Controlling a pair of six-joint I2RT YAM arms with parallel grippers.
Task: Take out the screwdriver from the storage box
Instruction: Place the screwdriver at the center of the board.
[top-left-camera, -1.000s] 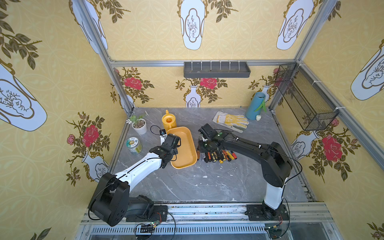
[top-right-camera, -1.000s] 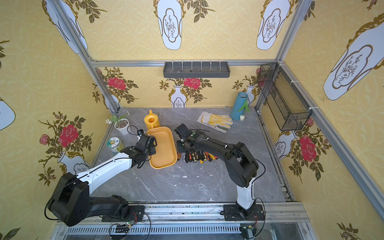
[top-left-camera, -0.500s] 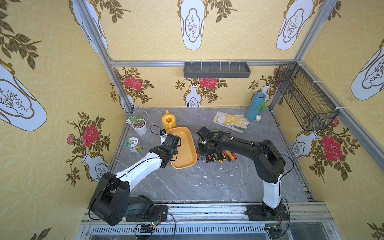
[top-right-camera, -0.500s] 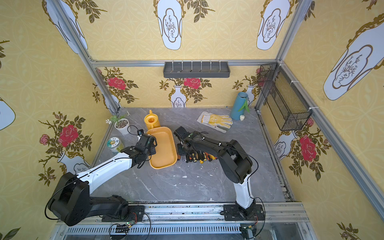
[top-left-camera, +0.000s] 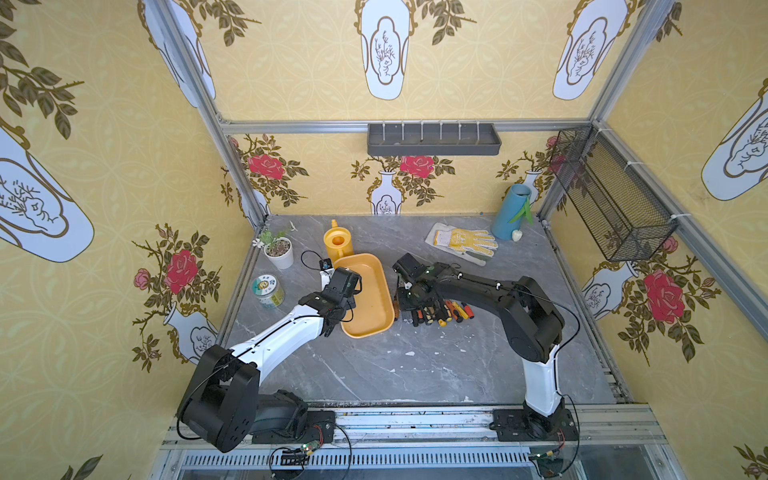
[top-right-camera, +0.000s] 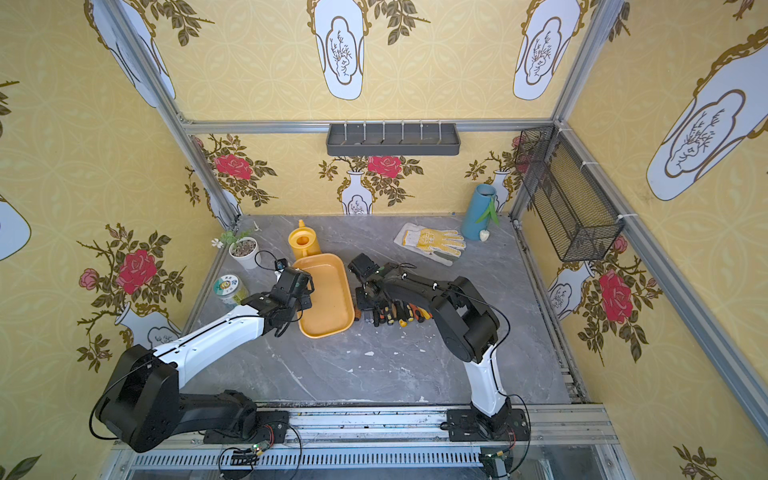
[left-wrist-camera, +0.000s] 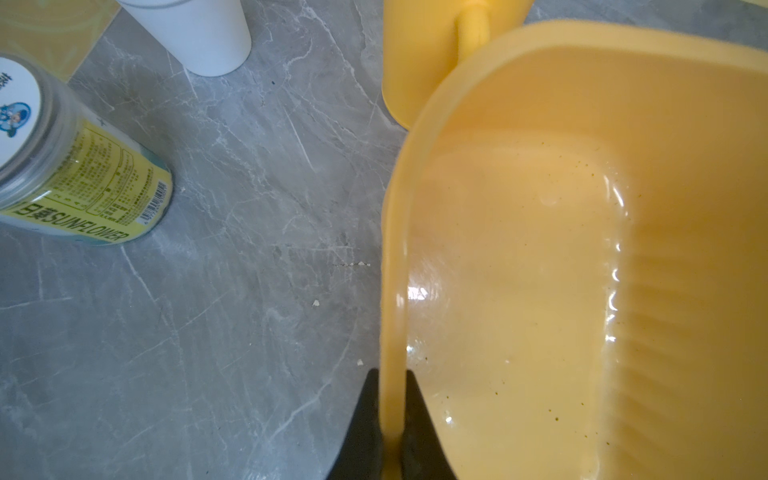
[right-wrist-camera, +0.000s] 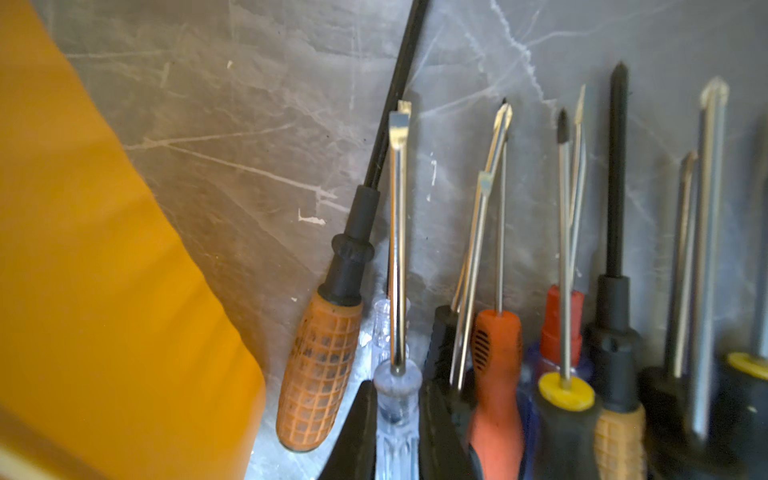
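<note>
I should open my right gripper now. The flat-blade screwdriver is at the row, so it would settle in with its clear handle close beside the orange-handled one.
The storage box (top-left-camera: 368, 291) (top-right-camera: 328, 295) is a shallow yellow-orange tub at mid-table, and nothing lies inside it (left-wrist-camera: 519, 249). My left gripper (left-wrist-camera: 392, 372) (top-left-camera: 341, 312) is shut on the box's left rim. Just right of the box (right-wrist-camera: 104, 291), several screwdrivers (top-left-camera: 440, 311) (top-right-camera: 395, 311) lie in a row on the table. My right gripper (right-wrist-camera: 395, 384) (top-left-camera: 409, 301) is shut on the clear handle of a flat-blade screwdriver (right-wrist-camera: 397, 232) second from the row's box-side end, beside an orange-handled one (right-wrist-camera: 320, 370).
A yellow watering can (top-left-camera: 338, 243) touches the box's far end. A white plant pot (top-left-camera: 279, 251) and a labelled tin (top-left-camera: 267, 286) stand to the left. A work glove (top-left-camera: 461, 243) and a blue vase (top-left-camera: 509, 212) are at the back right. A black mesh basket (top-left-camera: 611, 199) hangs on the right wall.
My right arm has lowered slightly, its gripper staying at the row of screwdrivers. The left arm and the box have not moved.
</note>
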